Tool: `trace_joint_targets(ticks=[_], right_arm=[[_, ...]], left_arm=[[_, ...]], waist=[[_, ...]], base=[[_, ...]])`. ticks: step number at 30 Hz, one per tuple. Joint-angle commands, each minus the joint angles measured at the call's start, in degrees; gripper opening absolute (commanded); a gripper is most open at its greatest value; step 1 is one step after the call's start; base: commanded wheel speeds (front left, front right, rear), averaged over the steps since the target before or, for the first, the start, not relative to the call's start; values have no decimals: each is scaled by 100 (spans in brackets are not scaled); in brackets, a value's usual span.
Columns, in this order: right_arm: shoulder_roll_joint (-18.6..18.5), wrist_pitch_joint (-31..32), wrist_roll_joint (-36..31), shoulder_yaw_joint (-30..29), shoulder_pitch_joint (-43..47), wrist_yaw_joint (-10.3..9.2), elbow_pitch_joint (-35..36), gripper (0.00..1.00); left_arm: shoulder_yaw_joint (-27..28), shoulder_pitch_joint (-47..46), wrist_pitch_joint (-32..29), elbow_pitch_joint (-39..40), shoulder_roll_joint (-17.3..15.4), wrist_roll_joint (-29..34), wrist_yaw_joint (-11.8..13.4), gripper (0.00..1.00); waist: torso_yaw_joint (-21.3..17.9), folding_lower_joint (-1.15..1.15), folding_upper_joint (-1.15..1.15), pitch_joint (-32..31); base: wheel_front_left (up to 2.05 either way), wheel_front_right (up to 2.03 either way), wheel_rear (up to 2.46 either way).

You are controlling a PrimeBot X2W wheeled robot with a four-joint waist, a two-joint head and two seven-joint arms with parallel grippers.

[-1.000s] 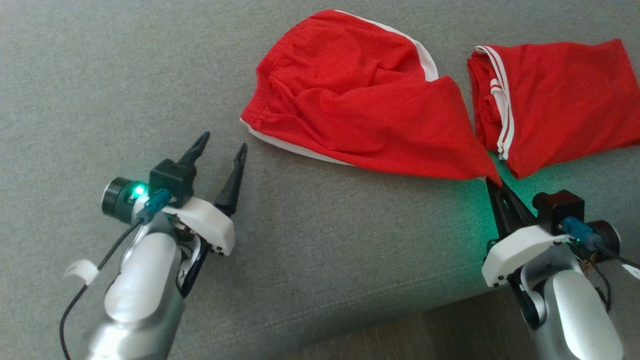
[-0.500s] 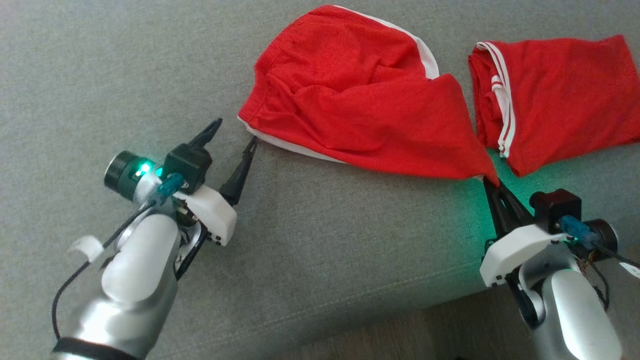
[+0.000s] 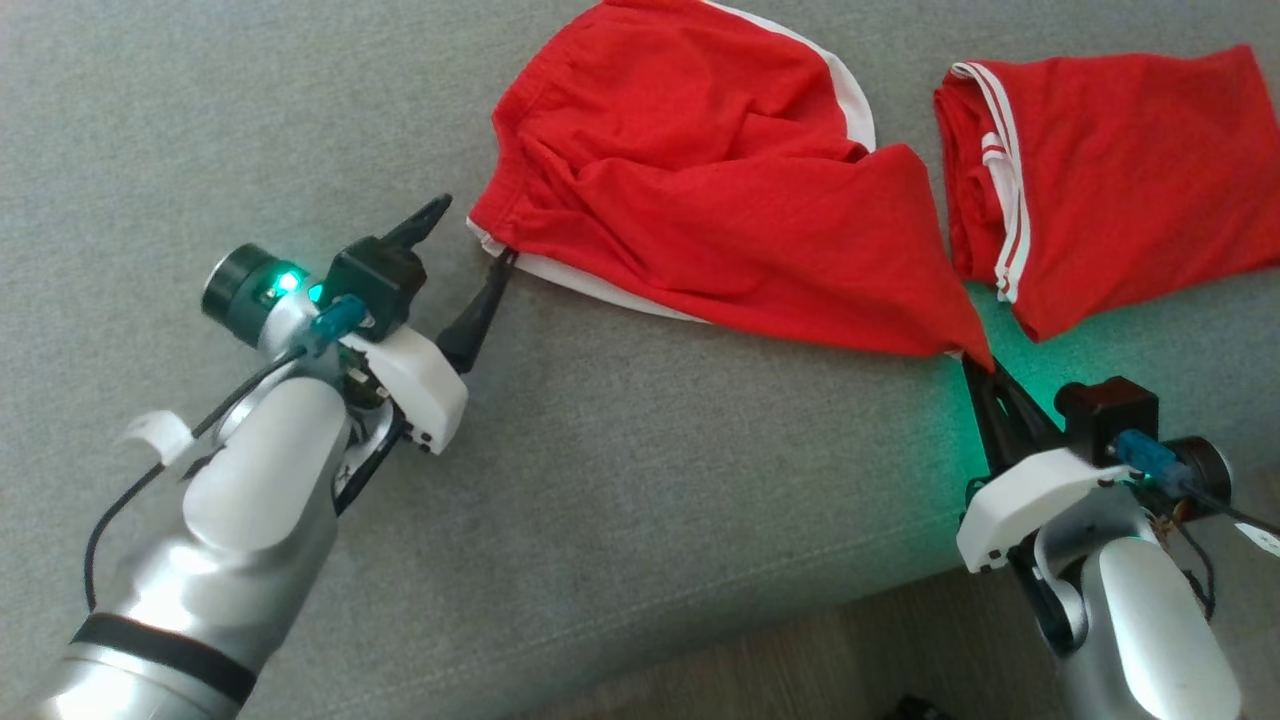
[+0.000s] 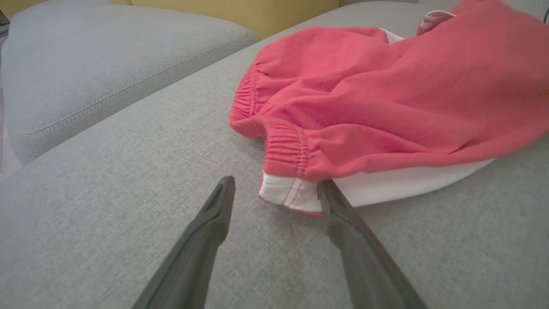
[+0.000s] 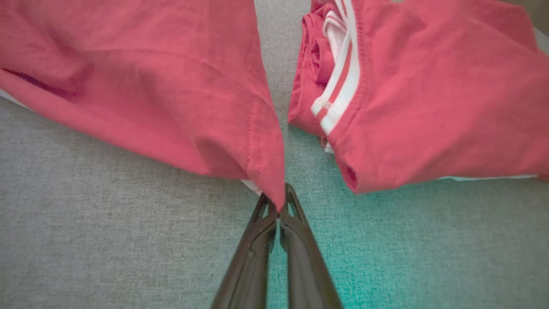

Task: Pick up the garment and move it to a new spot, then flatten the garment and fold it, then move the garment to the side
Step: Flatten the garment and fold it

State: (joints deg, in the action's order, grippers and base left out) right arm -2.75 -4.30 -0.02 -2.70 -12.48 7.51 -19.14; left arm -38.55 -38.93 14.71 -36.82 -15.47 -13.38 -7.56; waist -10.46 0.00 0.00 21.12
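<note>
I need to grab the shorts next with my left gripper by the white-trimmed waistband corner, because it stands up from the cushion while the rumpled red cloth lies slack.
The garment is a pair of red shorts with white trim, lying rumpled on the grey cushion. My right gripper is shut on its near right corner, and the wrist view has the red hem pinched between the dark fingers. My left gripper stands open at the left waistband corner. One of its fingertips touches the white corner trim of the garment, and the other fingertip sits on bare cushion to its left.
A second red garment with white stripes lies folded just right of the held corner. The cushion's front edge and a dark floor run along the bottom right. Another grey cushion sits behind a seam.
My left gripper has advanced up and to the right until its tip meets the waistband corner. The right gripper keeps its hold on the hem corner.
</note>
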Motion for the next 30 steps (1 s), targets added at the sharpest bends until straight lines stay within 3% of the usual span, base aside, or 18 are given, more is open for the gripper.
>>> trace_joint_targets(ticks=[1,9,10,11,14,22,30], right_arm=[[-13,-51,13,124,-114,-2,128,0],[-13,-60,194,142,-180,-2,44,0],[-13,-61,193,143,-187,-2,41,0],[-13,-61,193,147,-194,-2,39,0],[-13,-58,179,150,-207,-2,40,0],[-13,-37,96,71,-213,-2,41,0],[-13,-104,-1,72,-344,-2,298,0]], left_arm=[[60,-251,29,209,-224,-86,8,100],[-342,-420,29,166,-385,-309,8,100],[-361,-435,29,152,-383,-325,8,87],[-376,-449,29,142,-379,-341,8,49],[-415,-475,29,164,-366,-392,8,0],[-284,-365,29,464,-357,-423,8,0],[288,180,29,879,-209,-650,33,0]], waist=[[-6,0,0,11],[13,0,0,57],[21,0,0,61],[31,0,0,62],[71,0,0,60],[220,0,0,-39],[441,0,0,-441]], base=[[0,0,0],[0,0,0],[0,0,0],[0,0,0],[0,0,0],[0,0,0],[0,0,0]])
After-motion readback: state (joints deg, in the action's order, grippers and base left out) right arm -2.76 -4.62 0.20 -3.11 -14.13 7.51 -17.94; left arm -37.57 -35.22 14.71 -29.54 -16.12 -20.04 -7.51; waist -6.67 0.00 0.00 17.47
